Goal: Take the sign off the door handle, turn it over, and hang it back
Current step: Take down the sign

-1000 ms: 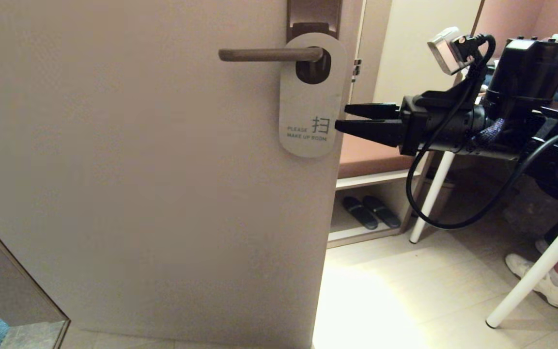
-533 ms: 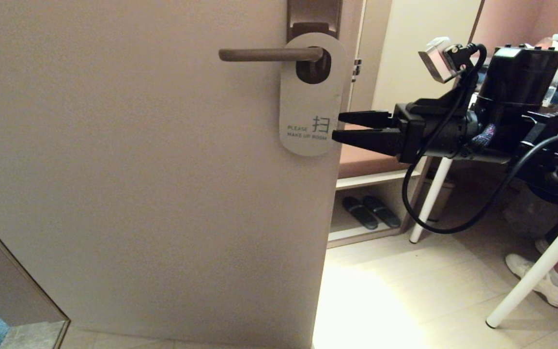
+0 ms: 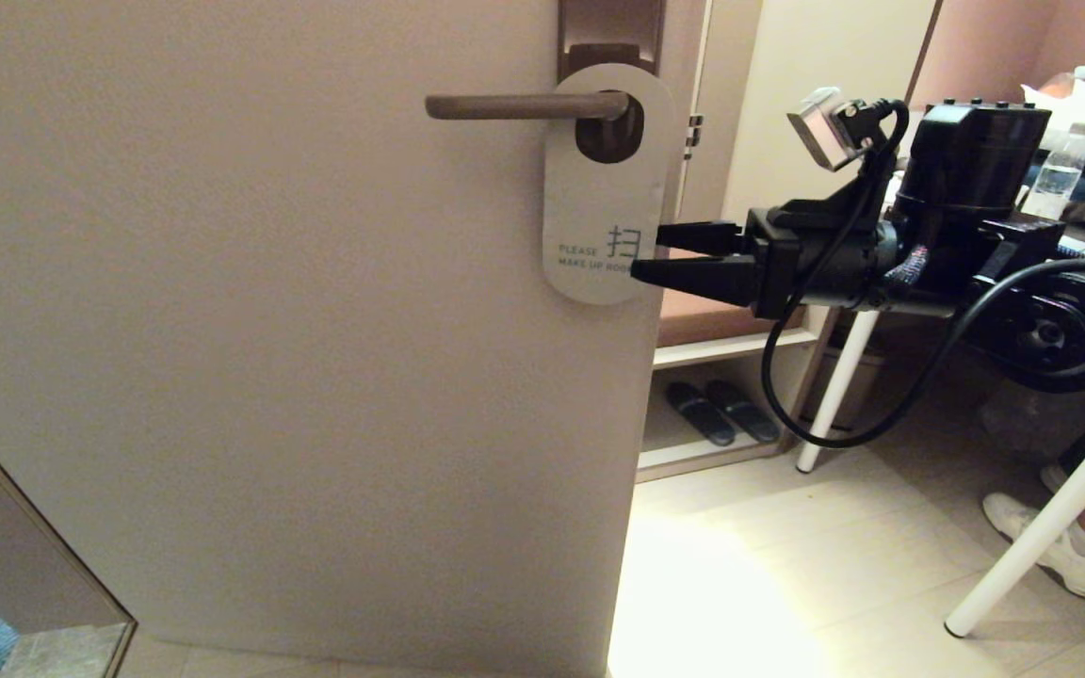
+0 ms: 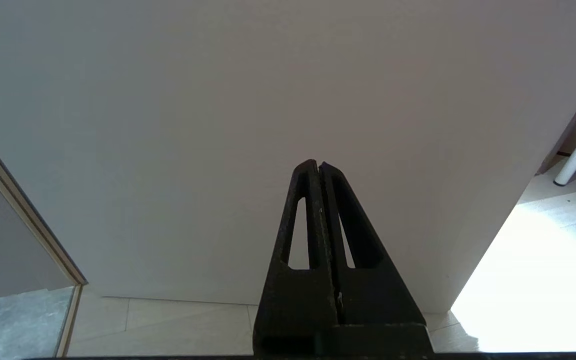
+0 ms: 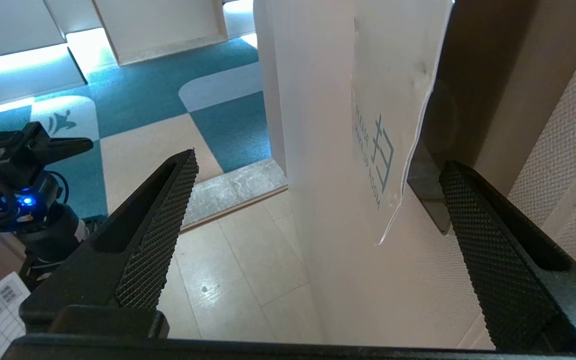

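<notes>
My right gripper should first move about 5 cm toward the word PLEASE, then close on the sign, since my fingers end near the sign's side edge.
The sign hangs by its oval hole on the dark door handle, below the matching backplate. Its white face shows, printed "PLEASE MAKE UP ROOM". My right gripper is open and comes in from the right at the sign's lower right edge; one fingertip overlaps the printed corner. In the right wrist view the sign's edge stands between the spread fingers of the gripper, touching neither. My left gripper is shut and empty, low down, facing the bare door.
The beige door fills the left and middle; its free edge is just right of the sign. Beyond it are a low shelf with dark slippers, white table legs and a person's white shoe.
My right gripper has moved left toward the sign, from just beside its edge to overlapping its lower right corner. The sign and the handle have not moved.
</notes>
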`<state>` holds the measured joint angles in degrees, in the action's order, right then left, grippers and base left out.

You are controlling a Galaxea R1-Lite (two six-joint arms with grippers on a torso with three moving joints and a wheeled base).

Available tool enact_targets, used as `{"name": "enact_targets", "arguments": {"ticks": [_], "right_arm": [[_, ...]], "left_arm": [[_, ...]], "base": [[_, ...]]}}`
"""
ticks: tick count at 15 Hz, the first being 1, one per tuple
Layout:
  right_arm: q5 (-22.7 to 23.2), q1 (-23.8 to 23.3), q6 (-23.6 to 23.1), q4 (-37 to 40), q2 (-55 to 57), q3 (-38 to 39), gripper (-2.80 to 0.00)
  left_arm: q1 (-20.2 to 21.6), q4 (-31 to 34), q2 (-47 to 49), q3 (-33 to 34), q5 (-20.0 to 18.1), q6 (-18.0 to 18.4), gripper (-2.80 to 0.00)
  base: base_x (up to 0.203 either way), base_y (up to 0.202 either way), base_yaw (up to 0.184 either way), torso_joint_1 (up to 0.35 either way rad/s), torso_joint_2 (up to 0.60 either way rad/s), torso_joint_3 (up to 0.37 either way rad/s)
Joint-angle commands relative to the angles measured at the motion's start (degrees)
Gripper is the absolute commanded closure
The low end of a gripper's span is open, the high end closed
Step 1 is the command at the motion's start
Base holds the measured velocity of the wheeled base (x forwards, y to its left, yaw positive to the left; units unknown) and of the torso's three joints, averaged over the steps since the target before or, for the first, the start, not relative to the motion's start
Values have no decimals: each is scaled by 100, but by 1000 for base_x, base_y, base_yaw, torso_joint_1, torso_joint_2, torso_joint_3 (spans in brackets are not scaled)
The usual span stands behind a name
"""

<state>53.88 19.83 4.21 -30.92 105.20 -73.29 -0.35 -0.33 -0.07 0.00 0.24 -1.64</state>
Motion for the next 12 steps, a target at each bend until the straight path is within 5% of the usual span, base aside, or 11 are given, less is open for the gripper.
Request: {"name": "enact_targets", "arguments": {"ticks": [1, 12], "right_arm": [[35, 20, 1, -20, 100, -28, -280], [26, 266, -25, -68, 452, -496, -280]], "left_arm": [[0, -2, 7, 0, 2, -3, 0], [0, -2, 7, 0, 2, -3, 0]], "base": [[0, 0, 0, 0, 0, 0], [0, 0, 0, 0, 0, 0]]}}
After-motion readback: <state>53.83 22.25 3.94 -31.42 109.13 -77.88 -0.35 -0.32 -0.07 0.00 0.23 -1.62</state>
